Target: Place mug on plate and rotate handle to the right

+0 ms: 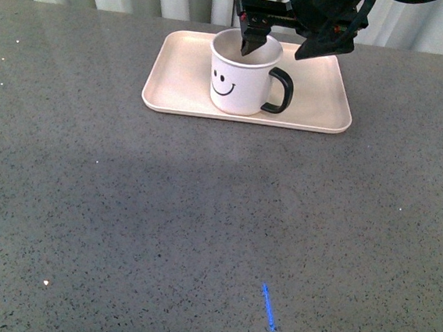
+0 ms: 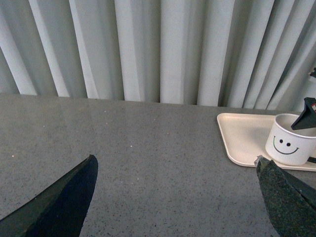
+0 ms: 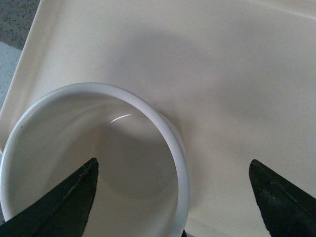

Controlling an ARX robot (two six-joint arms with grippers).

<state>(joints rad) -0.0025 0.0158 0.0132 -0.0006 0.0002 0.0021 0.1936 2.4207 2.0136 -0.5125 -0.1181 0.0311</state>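
Note:
I need to pick up the mug by its rim [image 1: 273,52] with my right gripper, so that the mug's black handle [image 1: 283,92] stays free to be rotated into place.
The white mug [image 1: 242,78] with the smiley face stands upright on the pale pink plate [image 1: 183,76], its face towards me. Its black handle [image 1: 280,91] points right. My right gripper [image 1: 278,50] is open just above the mug: one finger dips inside the rim, the other hangs outside above the handle side. In the right wrist view the mug's rim [image 3: 168,133] lies between the open jaws of the gripper [image 3: 173,161], over the plate [image 3: 237,74]. My left gripper [image 2: 175,159] is open and empty over bare table, left of the plate [image 2: 242,138] and mug [image 2: 289,143].
The grey speckled table [image 1: 124,204] stretches wide in front of the plate. Pale curtains [image 2: 158,49] hang behind its far edge. A short blue streak [image 1: 270,312] marks the table near the front.

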